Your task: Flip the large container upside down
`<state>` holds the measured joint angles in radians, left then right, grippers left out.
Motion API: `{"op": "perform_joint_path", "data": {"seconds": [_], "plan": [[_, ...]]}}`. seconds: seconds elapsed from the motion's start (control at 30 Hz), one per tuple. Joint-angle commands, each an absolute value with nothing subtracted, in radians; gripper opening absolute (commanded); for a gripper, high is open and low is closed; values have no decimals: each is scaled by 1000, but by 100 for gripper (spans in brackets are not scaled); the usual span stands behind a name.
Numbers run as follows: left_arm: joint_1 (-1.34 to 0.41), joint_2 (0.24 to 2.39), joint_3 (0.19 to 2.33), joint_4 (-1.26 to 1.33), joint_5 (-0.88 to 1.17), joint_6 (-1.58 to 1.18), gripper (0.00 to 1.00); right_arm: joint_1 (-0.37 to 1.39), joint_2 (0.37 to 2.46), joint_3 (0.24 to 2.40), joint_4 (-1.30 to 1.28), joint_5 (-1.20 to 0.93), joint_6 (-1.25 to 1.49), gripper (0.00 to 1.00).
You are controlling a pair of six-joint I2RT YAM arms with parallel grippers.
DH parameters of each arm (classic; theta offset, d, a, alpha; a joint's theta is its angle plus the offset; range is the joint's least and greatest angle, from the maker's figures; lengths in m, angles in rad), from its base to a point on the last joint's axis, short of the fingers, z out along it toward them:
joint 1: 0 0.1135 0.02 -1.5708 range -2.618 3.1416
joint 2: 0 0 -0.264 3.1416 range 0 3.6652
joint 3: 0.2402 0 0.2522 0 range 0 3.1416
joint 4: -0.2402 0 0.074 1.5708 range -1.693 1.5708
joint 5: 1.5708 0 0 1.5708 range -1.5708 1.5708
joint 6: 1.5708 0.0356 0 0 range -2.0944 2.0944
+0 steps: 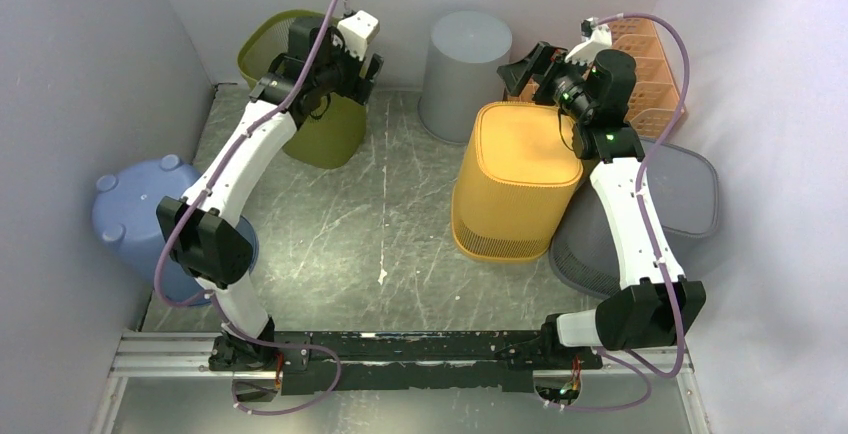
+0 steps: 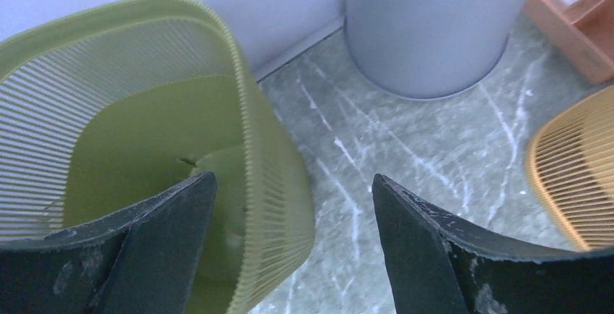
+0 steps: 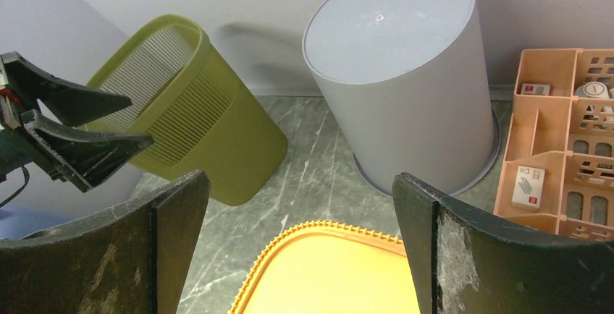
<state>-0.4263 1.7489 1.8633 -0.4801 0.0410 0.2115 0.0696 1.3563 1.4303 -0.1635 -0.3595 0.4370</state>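
I should next grab the olive green basket's rim (image 2: pixel 252 185) with my left gripper, fingers astride the basket's side, its base free to turn the basket upside down.
An olive green slatted basket (image 1: pixel 325 129) stands upright at the back left, its open mouth up. My left gripper (image 1: pixel 368 66) is open at its rim. In the left wrist view (image 2: pixel 293 198) one finger is inside the basket (image 2: pixel 145 133) and the other outside over the floor, with the wall between them. My right gripper (image 1: pixel 520 69) is open and empty above an orange basket (image 1: pixel 520 174) that stands upside down. The right wrist view shows this gripper (image 3: pixel 300 198) over the orange base (image 3: pixel 340 270), not touching it.
A grey round bin (image 1: pixel 462 74) stands upside down at the back centre. A peach organiser tray (image 1: pixel 650 64) is at the back right, a grey mesh basket (image 1: pixel 680 194) under the right arm, and a blue bucket (image 1: pixel 130 204) upside down at the left wall.
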Motion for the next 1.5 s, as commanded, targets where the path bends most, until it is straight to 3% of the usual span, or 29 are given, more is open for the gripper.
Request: {"op": "perform_joint_path", "data": {"seconds": [0.0,0.3,0.53,0.57,0.7,0.73,1.0,1.23,1.47], "plan": [[-376,1727,1867,-483,73,299,90,75,1358,1438,-162,-366,427,100],[-348,1733,1807,-577,86,298,78,76,1376,1428,-146,-355,433,100],[-333,1706,1678,-593,70,274,77,76,1374,1415,-144,-346,432,100],[-329,1714,1675,-602,72,269,71,76,1373,1410,-141,-344,433,100],[-321,1716,1663,-611,87,227,10,77,1370,1397,-138,-336,430,100],[-321,1712,1660,-608,93,219,7,76,1371,1396,-139,-335,430,100],[-321,1637,1690,-598,239,59,7,76,1372,1374,-127,-318,430,100],[-321,1399,1459,-130,502,-285,7,76,1382,1358,-118,-316,430,100],[-316,1262,1297,194,507,-570,7,76,1376,1345,-125,-297,418,100]]}}
